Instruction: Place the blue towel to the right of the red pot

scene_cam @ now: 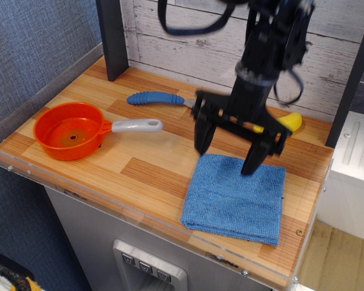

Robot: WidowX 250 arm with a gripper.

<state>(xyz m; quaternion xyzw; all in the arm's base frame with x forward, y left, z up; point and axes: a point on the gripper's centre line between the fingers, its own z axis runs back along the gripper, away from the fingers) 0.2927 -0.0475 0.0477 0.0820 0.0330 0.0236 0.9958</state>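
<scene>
I will next close my gripper and press it onto the middle of the folded blue towel [233, 195], and then I will slide the towel across the table to beside the red pot [70, 130].
The blue towel [233, 203] lies folded flat at the front right of the wooden table. The red pot [70, 130] sits at the left, its grey handle [136, 126] pointing right. My gripper [225, 158] is open, its two black fingers spread wide, and hangs just above the towel's far edge. One fingertip [201, 145] is over the bare wood at the towel's far left corner; the other [250, 165] is over the cloth. The gripper holds nothing.
A blue-handled fork [155, 98] lies behind the pot's handle. A yellow toy banana [289, 121] lies at the back right, partly hidden by my arm. A black post [112, 36] stands at the back left. A clear rim [127, 209] runs along the table's front.
</scene>
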